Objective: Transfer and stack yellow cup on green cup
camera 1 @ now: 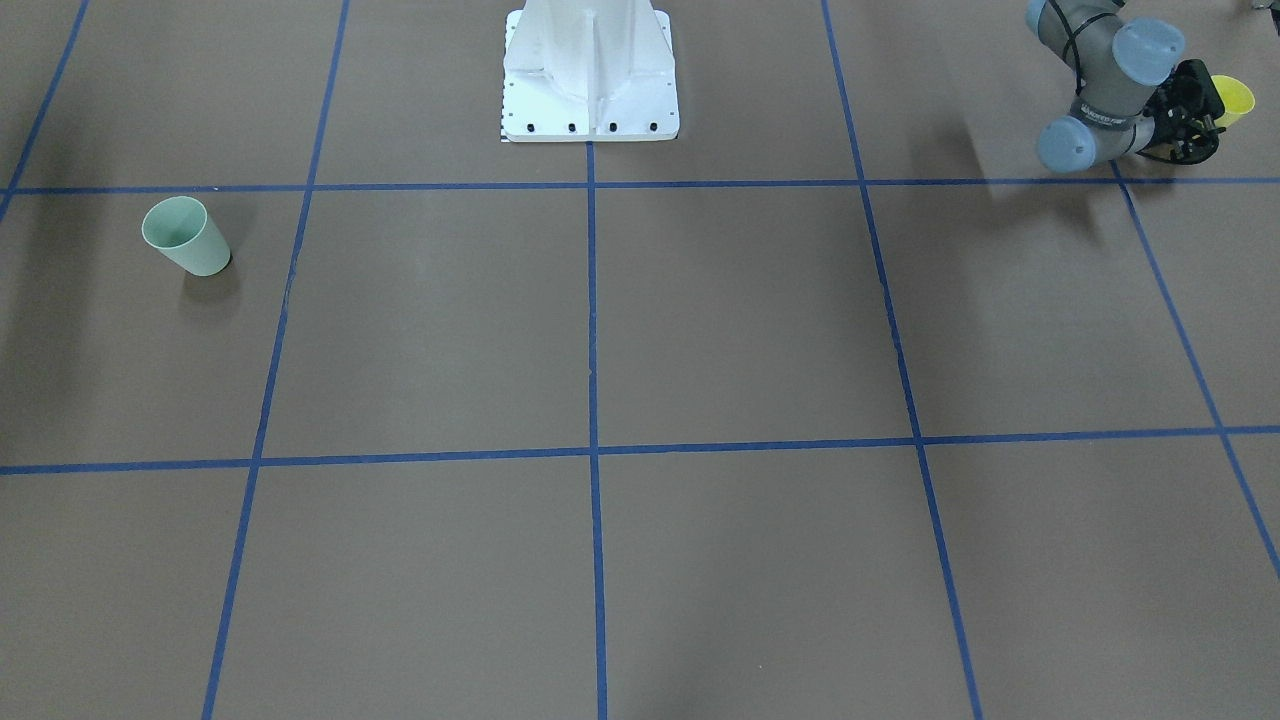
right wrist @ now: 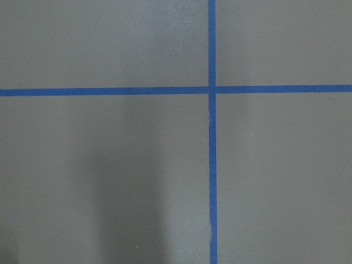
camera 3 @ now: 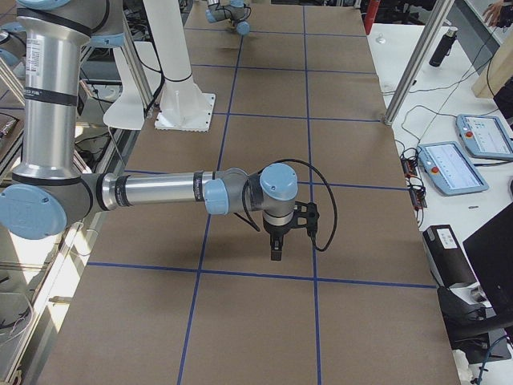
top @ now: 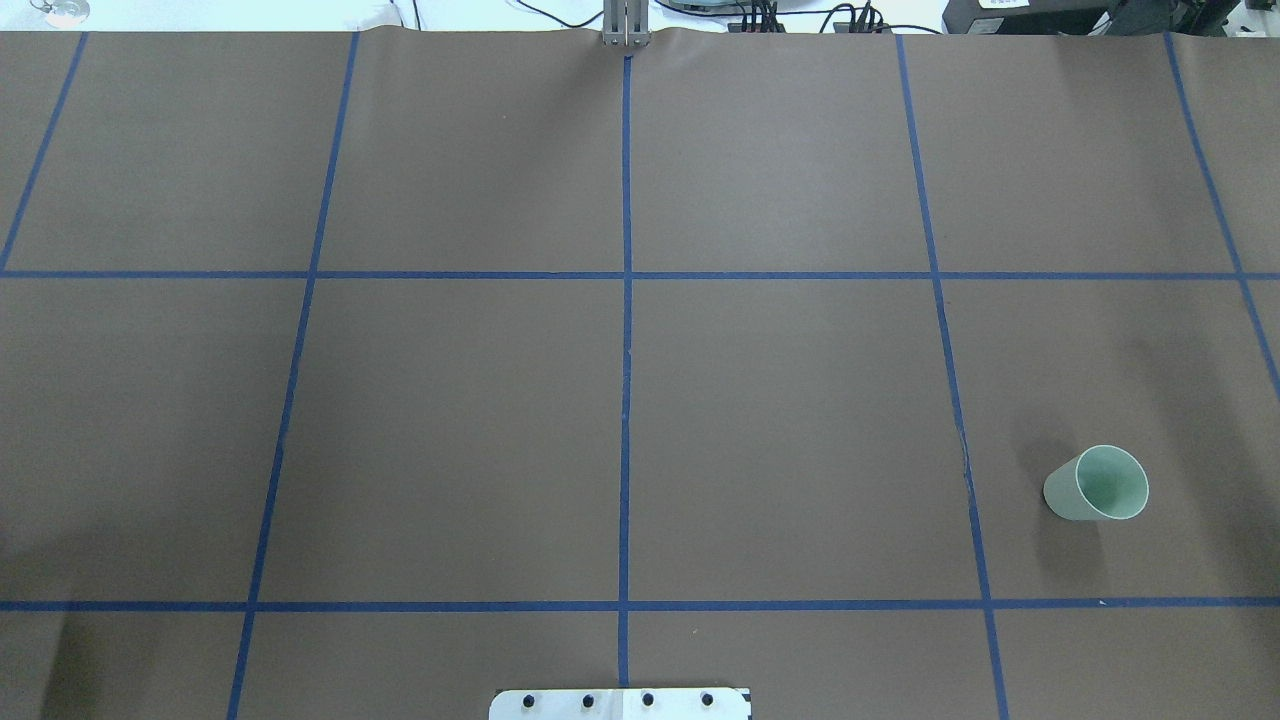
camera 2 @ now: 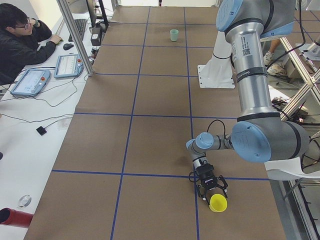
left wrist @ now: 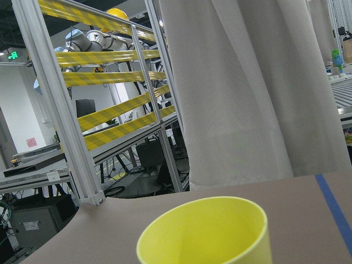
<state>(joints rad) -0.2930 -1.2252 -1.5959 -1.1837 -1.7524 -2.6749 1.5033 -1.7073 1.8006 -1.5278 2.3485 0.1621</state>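
Note:
The left gripper takes hold of the yellow cup by its side (camera 1: 1236, 110) next. Then it should bring the yellow cup to the right gripper for a handover, as the green cup (camera 1: 187, 237) stands on the right arm's side.
The yellow cup (camera 1: 1237, 98) stands upright near the table's corner on my left side. It also shows in the exterior left view (camera 2: 218, 203) and fills the bottom of the left wrist view (left wrist: 209, 234). My left gripper (camera 1: 1200, 108) lies low and level against it, with its fingers spread at the cup's sides. I cannot tell whether they touch it. The green cup (camera 1: 187, 237) stands alone on my right side, far from the yellow cup; it also shows in the overhead view (top: 1097, 485). My right gripper (camera 3: 276, 250) hangs above the brown table, nothing in it; open or shut I cannot tell.
The white robot base (camera 1: 590, 75) stands at the table's near middle edge. Blue tape lines (top: 626, 330) divide the brown table cover into squares. An operator (camera 2: 20, 37) sits at a side desk with tablets (camera 2: 30, 82). A metal frame and a curtain (left wrist: 247, 88) stand beyond the yellow cup.

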